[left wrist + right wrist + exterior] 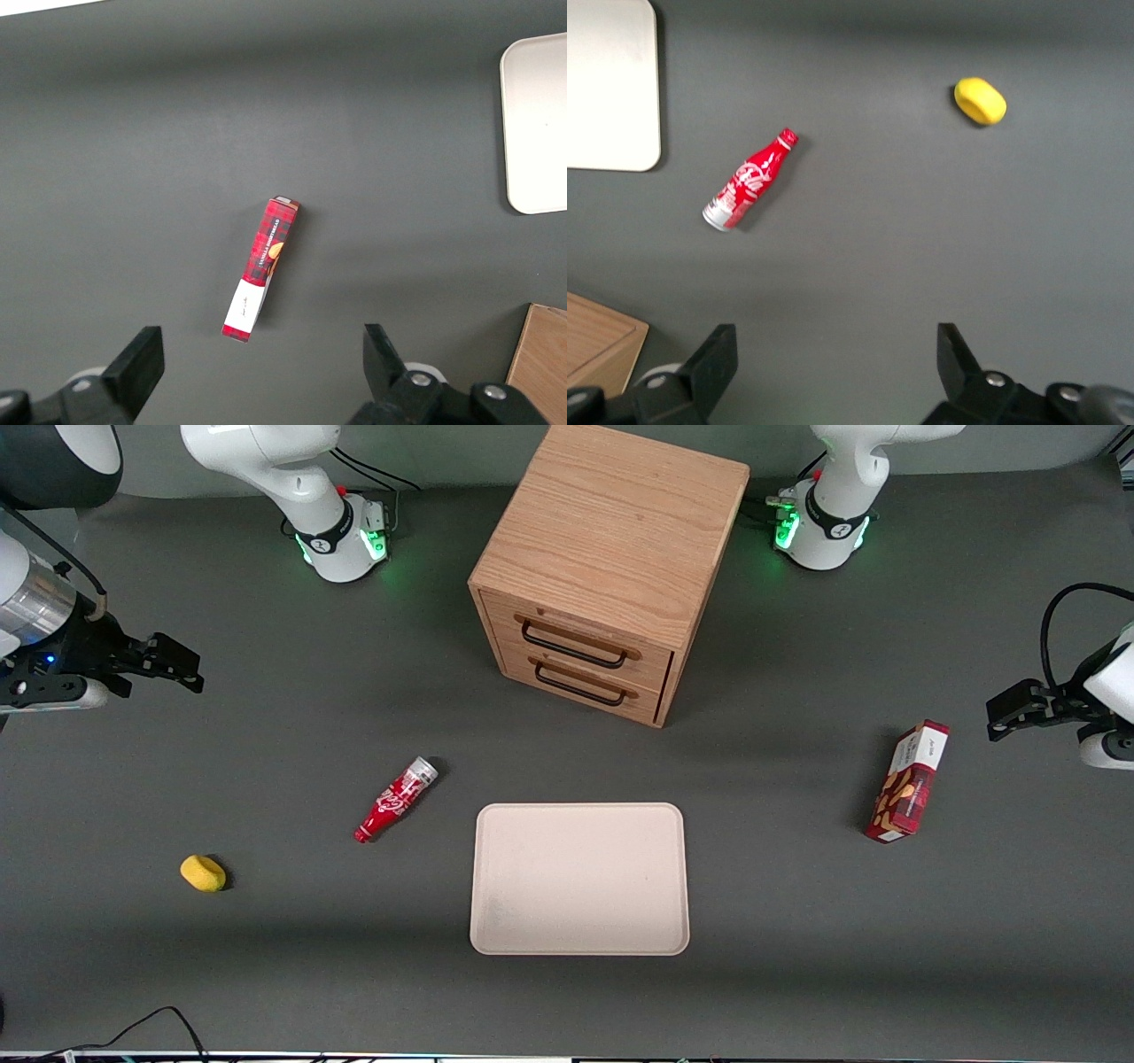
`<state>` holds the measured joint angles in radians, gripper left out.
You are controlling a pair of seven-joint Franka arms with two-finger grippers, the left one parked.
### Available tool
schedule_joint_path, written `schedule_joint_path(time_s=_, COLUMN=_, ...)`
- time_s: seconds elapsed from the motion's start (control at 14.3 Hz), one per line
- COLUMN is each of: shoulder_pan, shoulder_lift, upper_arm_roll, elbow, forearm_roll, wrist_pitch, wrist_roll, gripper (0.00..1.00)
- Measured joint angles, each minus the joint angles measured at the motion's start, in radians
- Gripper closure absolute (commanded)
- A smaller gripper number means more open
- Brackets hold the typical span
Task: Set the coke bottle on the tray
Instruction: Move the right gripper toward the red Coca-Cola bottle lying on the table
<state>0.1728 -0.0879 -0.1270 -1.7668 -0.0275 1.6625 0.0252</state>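
Note:
The right gripper picks up the long coke bottle by its labelled middle [396, 798] next, since the bottle lies on its side and tapers to a slim neck [368, 829].
The coke bottle [395, 799] lies on its side on the grey table beside the tray, its narrow red neck pointing toward the front camera and its silver-grey end away from it. It also shows in the right wrist view [749, 181]. The beige tray [580, 879] lies flat and bare in the middle of the table, nearer the front camera than the cabinet; its corner shows in the right wrist view [609, 88]. My right gripper [177, 666] hangs high at the working arm's end of the table, open and empty, apart from the bottle. Its fingers [718, 359] are spread wide.
A wooden two-drawer cabinet [602, 567] stands farther from the front camera than the tray. A yellow lemon-like object [203, 872] lies toward the working arm's end. A red snack box [908, 781] lies toward the parked arm's end.

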Motion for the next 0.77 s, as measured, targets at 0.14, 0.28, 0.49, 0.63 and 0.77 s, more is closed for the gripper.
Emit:
schedule_joint_path(time_s=0.14, shoulder_pan=0.0, shoulder_lift=0.0, upper_arm_roll=0.0, elbow=0.003, forearm_roll=0.0, wrist_pitch=-0.017, wrist_roll=0.0, gripper=0.0)
schedule_joint_path(time_s=0.28, shoulder_pan=0.001, shoulder_lift=0.002, upper_arm_roll=0.0, elbow=0.007, forearm_roll=0.0, wrist_pitch=-0.019, wrist_roll=0.0, gripper=0.0)
schedule_joint_path(time_s=0.49, shoulder_pan=0.006, shoulder_lift=0.032, upper_arm_roll=0.003, elbow=0.024, forearm_roll=0.0, wrist_pitch=-0.019, wrist_roll=0.001, gripper=0.0)
schedule_joint_path(time_s=0.63, shoulder_pan=0.02, shoulder_lift=0.081, upper_arm_roll=0.007, elbow=0.042, forearm_roll=0.002, wrist_pitch=-0.013, wrist_roll=0.048, gripper=0.0)
schedule_joint_path(time_s=0.77, shoulder_pan=0.035, shoulder_lift=0.14, upper_arm_roll=0.026, elbow=0.052, forearm_roll=0.012, wrist_pitch=0.026, wrist_roll=0.138, gripper=0.0)
